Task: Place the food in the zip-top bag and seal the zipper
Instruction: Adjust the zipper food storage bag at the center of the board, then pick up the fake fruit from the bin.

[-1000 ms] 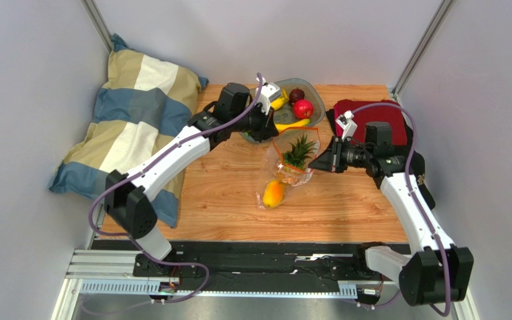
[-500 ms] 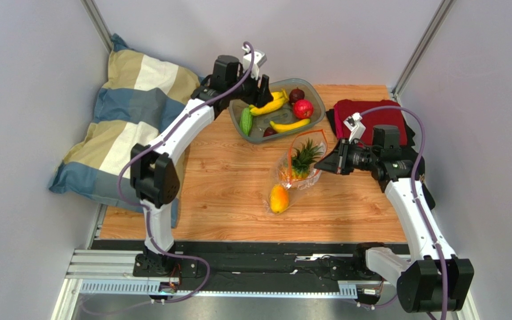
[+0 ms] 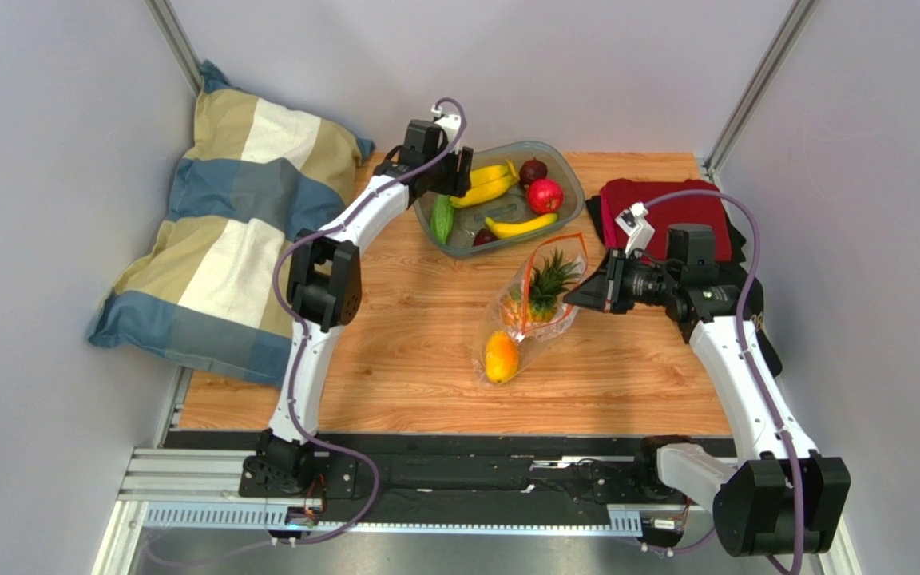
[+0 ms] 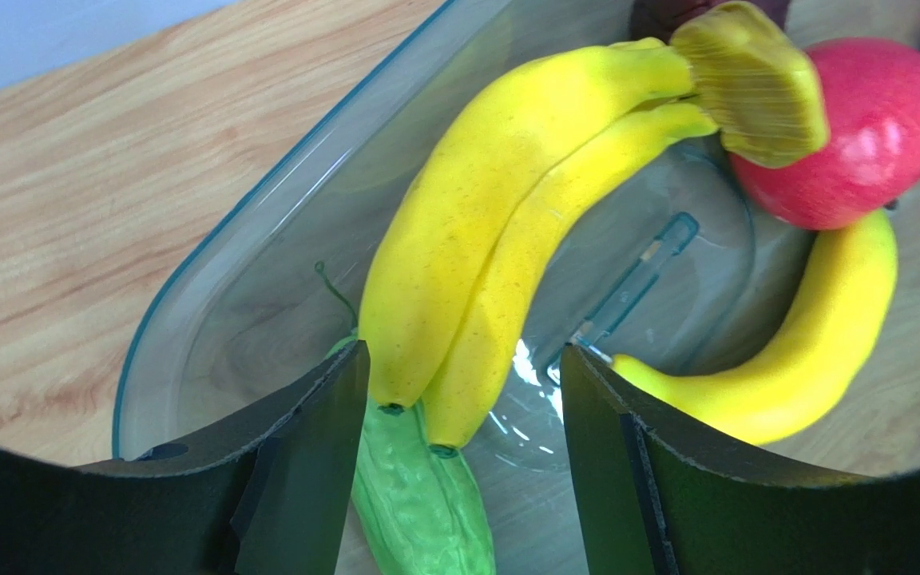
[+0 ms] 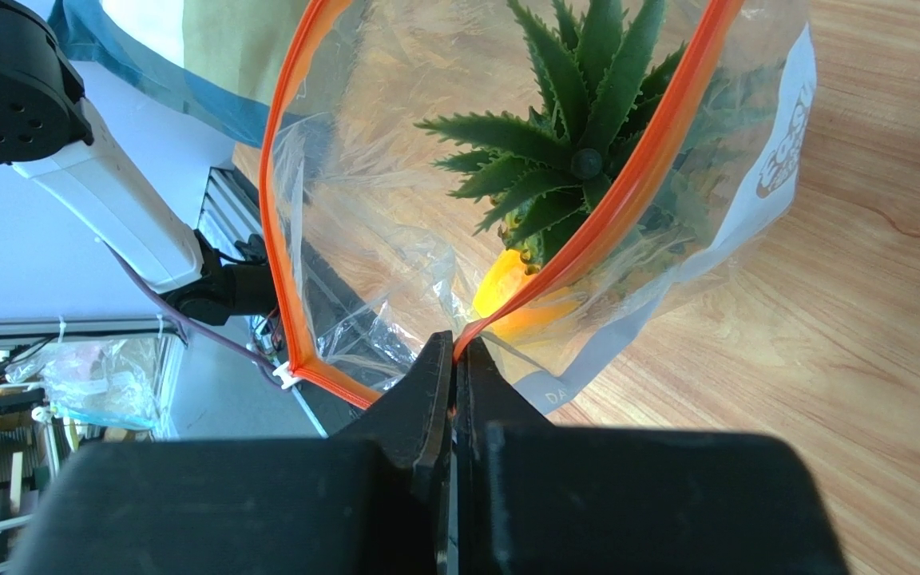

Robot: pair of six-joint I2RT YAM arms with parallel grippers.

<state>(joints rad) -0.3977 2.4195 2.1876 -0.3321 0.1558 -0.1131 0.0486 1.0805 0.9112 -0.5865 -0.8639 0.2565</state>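
Observation:
I will next grab the yellow banana bunch by its tips with my left gripper. The bunch's stem end then stays free to go into the zip-top bag (image 3: 522, 314) first.
A grey-green tray (image 3: 563, 162) at the back holds food: a bunch of yellow bananas (image 4: 513, 228), a single banana (image 4: 813, 347), a green cucumber (image 4: 417, 503), a red fruit (image 4: 873, 132) and two dark purple fruits (image 3: 532, 170). My left gripper (image 4: 465, 365) hangs open over the tray, with the banana tips and the cucumber's end between its fingers and touching neither. My right gripper (image 5: 453, 350) is shut on the orange-red zipper (image 5: 279, 240) and holds the zip-top bag (image 3: 522, 314) mouth open. In the bag are a pineapple (image 5: 573, 156) and an orange-yellow mango (image 3: 501, 356). The white slider (image 5: 289, 377) sits at the zipper's corner.
A striped pillow (image 3: 237, 228) lies at the table's left edge. A folded red cloth (image 3: 669, 206) lies behind the right arm. Grey walls close in on both sides, and a black rail (image 3: 465, 461) runs along the near edge.
The left gripper went from shut to open, and the arm swung back to the tray's left end. The right gripper drew the bag's mouth slightly right.

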